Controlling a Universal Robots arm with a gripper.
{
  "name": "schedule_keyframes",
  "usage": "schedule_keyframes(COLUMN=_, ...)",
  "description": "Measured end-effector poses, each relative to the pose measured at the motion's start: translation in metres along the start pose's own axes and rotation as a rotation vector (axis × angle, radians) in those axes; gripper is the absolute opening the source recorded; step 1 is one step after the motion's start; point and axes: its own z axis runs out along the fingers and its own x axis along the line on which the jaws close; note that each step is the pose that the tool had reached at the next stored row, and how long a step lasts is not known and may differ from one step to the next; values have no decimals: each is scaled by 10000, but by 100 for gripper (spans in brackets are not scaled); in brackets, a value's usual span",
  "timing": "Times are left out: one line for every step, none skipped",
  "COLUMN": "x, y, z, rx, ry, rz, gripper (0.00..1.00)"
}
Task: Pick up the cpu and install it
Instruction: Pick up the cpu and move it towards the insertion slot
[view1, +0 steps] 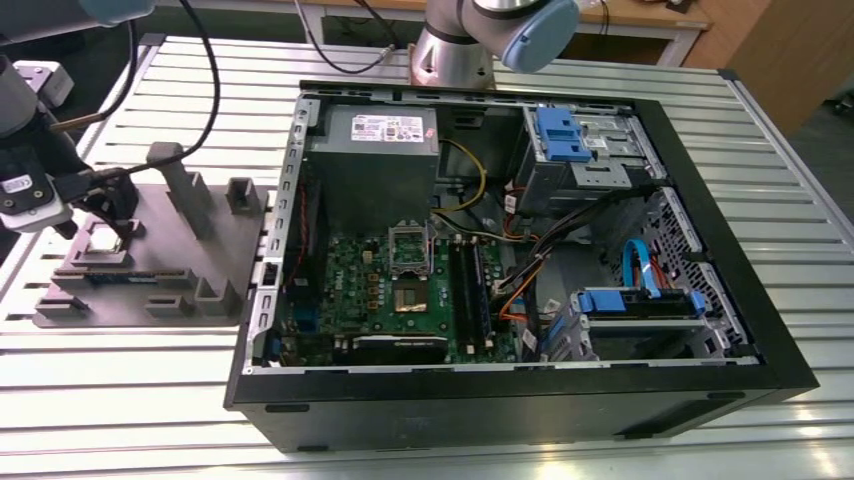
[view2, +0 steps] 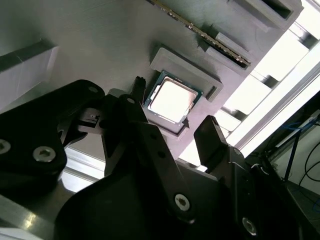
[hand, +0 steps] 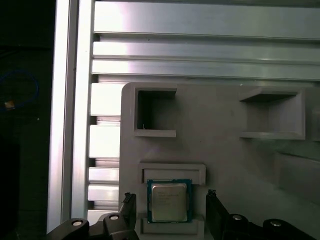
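Note:
The grey holder's sides stand against opposite edges of the cpu (hand: 169, 201), so I need my gripper to grab the cpu's exposed edges between those sides next.
The cpu (hand: 169, 201), a small square chip with a silvery top and a green rim, lies flat in a shallow pocket of the grey holder block (hand: 220, 150). In the exterior view this block (view1: 174, 262) lies on the table at the exterior view's left, outside the computer case. My gripper (hand: 170, 206) hangs low over the chip, open, with one black finger (hand: 129, 206) on each side of it and a small gap on both sides. The second wrist view shows the same straddle: the cpu (view2: 172, 99) sits between the dark fingers (view2: 214, 137). The gripper (view1: 104, 230) carries nothing.
The open computer case (view1: 721, 250) fills the middle of the slatted metal table (view1: 747, 120). Its green board (view1: 360, 290) holds the square metal-framed socket (view1: 407, 246) below a grey box with a white label (view1: 384, 130). A memory stick (view1: 127, 277) lies on the holder block. The arm's base (view1: 454, 55) stands behind the case.

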Motion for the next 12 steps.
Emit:
schedule_keyframes(x=0, y=0, z=3, rx=0, ry=-1, rz=0, gripper=66)
schedule_keyframes(x=0, y=0, z=7, rx=-1, ry=-1, rz=-1, gripper=66)
schedule_keyframes(x=0, y=0, z=12, rx=-2, ry=-3, rz=0, gripper=66)
schedule_keyframes(x=0, y=0, z=22, rx=-2, ry=-3, rz=0, gripper=66)
schedule_keyframes(x=0, y=-1, z=31, rx=0, ry=-1, rz=0, gripper=66)
schedule_keyframes(x=2, y=-1, z=35, rx=0, ry=0, rz=0, gripper=66)
schedule_keyframes(x=2, y=-1, z=38, rx=0, ry=1, rz=0, gripper=66)
schedule_keyframes(x=1, y=-1, z=44, rx=-1, ry=-1, rz=0, gripper=66)
schedule_keyframes(x=2, y=-2, z=51, rx=-1, ry=-1, rz=3, gripper=66)
schedule_keyframes(x=2, y=-2, z=56, rx=-1, ry=-1, rz=13, gripper=66)
schedule_keyframes(x=1, y=-2, z=63, rx=-1, ry=-2, rz=26, gripper=66)
schedule_keyframes(x=2, y=-2, z=70, rx=0, ry=-2, rz=39, gripper=66)
